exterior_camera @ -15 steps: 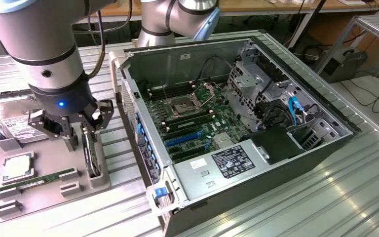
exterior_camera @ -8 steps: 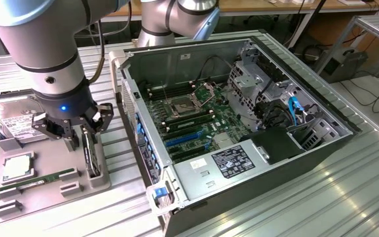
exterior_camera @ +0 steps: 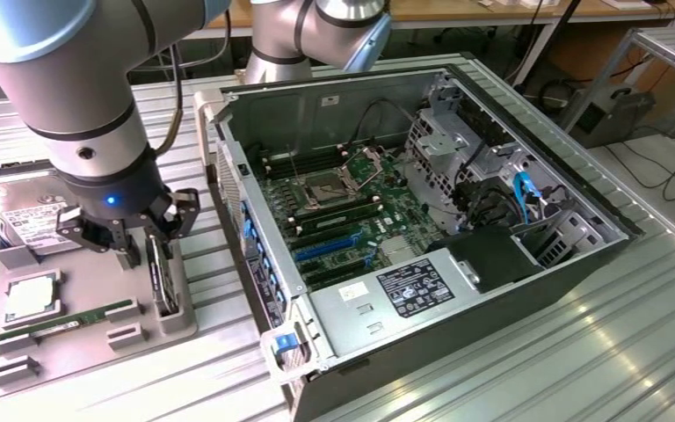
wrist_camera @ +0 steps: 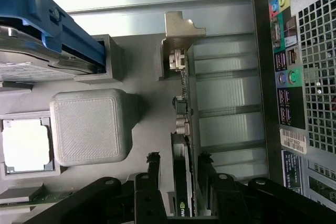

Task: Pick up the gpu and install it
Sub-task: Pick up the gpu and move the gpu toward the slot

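The GPU needs to be installed, so the robot's gripper will next grab its exposed upper edge [exterior_camera: 156, 243], as the holder's slot closes around the GPU's lower edge.
The gpu [exterior_camera: 164, 277] is a thin black card standing on edge in a slot of the grey parts holder [exterior_camera: 80, 352], at the exterior view's left. In the wrist view the gpu [wrist_camera: 185, 129] shows edge-on, with its silver bracket [wrist_camera: 179, 27] at the far end. My gripper [exterior_camera: 141, 251] is lowered over the card and is open. The gripper [wrist_camera: 178, 163] has one finger on each side of the card's edge. A small gap shows between the card and one of the fingers [wrist_camera: 153, 162].
The open PC case [exterior_camera: 572, 220] lies at the exterior view's right, with the motherboard and its blue slots [exterior_camera: 326, 251] exposed. The holder also carries a hard drive [exterior_camera: 27, 220], a CPU [exterior_camera: 31, 297] and a green RAM stick [exterior_camera: 68, 321]. The case's rear panel [wrist_camera: 299, 77] is close beside the card.
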